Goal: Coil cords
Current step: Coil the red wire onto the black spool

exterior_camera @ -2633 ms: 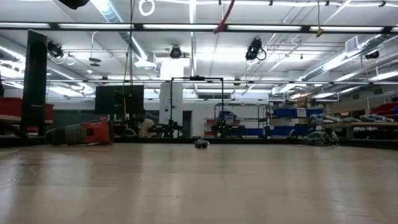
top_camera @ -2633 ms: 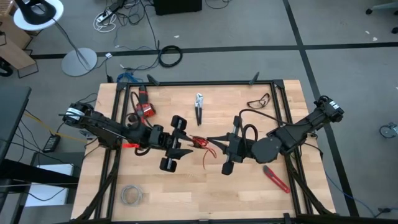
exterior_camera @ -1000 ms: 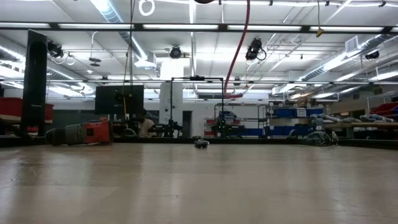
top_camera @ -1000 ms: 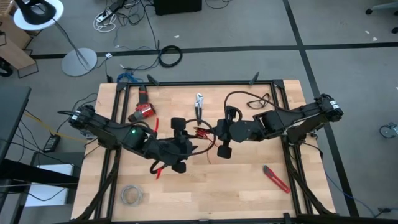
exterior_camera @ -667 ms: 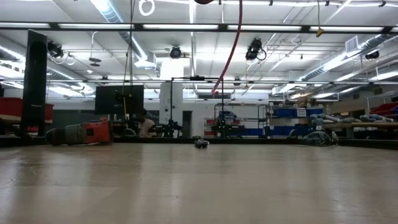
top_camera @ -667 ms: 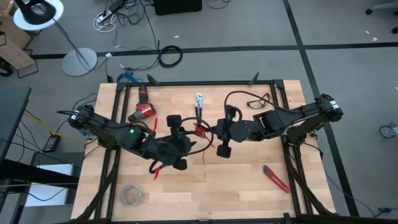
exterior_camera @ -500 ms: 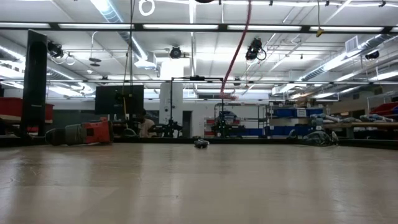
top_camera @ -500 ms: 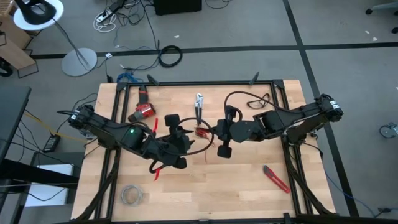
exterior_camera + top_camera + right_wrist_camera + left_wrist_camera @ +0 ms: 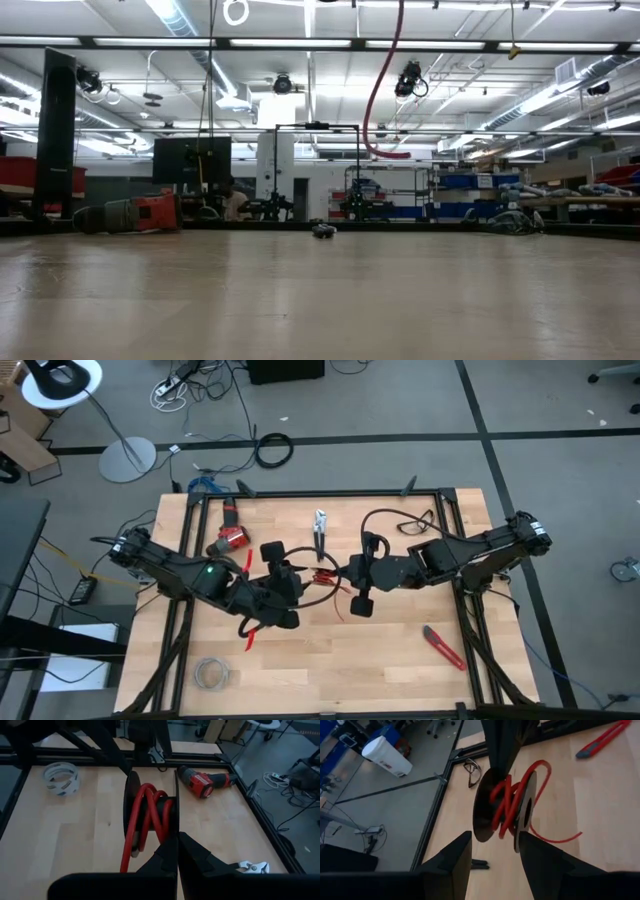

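Note:
The left gripper takes hold of the black spool's rim next, so that the right gripper can let go of the spool.
The cords are one thin red cord, partly wound on a black two-disc spool held high over the middle of the table. My left gripper comes at the spool from the table's left and my right gripper from the right, and only my right gripper is shut on it. A free length of the cord hangs in a curve below, clear of the table. The wound turns sit loosely between the discs. The spool is above the top of the low view. My left gripper has its two fingers open, not holding the spool, at the disc edges nearest it. It slants down from the table's left. The spool is clear of the table. My right gripper pinches the rim of one disc between its shut fingertips. It slants down from the table's right side, opposite my left gripper. The disc stands on edge in the hold, and the cord hangs past the fingers untouched.
A red drill lies at the far left, pliers at the far middle and glasses at the far right. A red-handled cutter lies near right and a tape roll near left. Black frame rails edge the table.
My left gripper has turned and moved a little to the left over the table's middle. The hanging length of the red cord has swung and curled differently below the spool. My right gripper has stayed nearly still.

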Available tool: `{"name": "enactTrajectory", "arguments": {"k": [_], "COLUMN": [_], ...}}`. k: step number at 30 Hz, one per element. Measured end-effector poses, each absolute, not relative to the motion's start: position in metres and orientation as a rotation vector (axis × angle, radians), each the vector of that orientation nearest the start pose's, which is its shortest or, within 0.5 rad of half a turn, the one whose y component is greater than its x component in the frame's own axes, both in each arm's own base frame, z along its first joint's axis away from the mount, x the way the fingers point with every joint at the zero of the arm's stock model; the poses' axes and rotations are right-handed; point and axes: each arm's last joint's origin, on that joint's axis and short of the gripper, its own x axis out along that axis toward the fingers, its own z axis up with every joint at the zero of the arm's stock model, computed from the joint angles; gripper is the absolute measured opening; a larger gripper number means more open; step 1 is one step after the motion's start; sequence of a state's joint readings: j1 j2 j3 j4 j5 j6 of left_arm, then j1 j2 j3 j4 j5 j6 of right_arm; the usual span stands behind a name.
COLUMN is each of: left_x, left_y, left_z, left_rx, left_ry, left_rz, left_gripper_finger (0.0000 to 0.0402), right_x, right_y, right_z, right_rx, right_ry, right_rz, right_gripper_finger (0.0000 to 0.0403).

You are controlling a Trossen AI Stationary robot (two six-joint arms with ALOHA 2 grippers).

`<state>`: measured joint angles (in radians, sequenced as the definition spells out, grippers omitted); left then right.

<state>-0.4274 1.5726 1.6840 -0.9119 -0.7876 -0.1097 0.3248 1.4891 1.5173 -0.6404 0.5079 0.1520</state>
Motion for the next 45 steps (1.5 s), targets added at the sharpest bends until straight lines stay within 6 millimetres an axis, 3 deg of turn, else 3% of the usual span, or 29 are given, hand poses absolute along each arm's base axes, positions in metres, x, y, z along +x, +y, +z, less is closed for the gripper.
{"name": "enactTrajectory", "arguments": {"k": [6, 14, 24, 30, 36, 45], "left_x": [0.299, 0.3, 0.3, 0.302, 0.31, 0.324], "left_y": [-0.115, -0.116, -0.116, -0.118, -0.12, -0.127], "left_z": [0.39, 0.389, 0.388, 0.387, 0.374, 0.358], "left_rx": [0.324, 0.305, 0.286, 0.259, 0.239, 0.223], "left_ry": [0.651, 0.656, 0.655, 0.635, 0.594, 0.453], "left_rz": [0.325, 0.313, 0.316, 0.317, 0.311, 0.276], "left_gripper_finger": [0.0159, 0.012, 0.001, 0.0003, 0.0001, 0.0], "right_x": [0.307, 0.309, 0.311, 0.31, 0.308, 0.294], "right_y": [0.088, 0.089, 0.089, 0.097, 0.108, 0.128], "right_z": [0.383, 0.385, 0.389, 0.395, 0.4, 0.408], "right_rx": [-0.102, -0.106, -0.123, -0.179, -0.226, -0.342], "right_ry": [0.516, 0.491, 0.448, 0.386, 0.337, 0.294], "right_rz": [-0.214, -0.211, -0.212, -0.243, -0.228, -0.284], "right_gripper_finger": [0.0, 0.0, 0.0003, 0.003, 0.0056, 0.0063]}}
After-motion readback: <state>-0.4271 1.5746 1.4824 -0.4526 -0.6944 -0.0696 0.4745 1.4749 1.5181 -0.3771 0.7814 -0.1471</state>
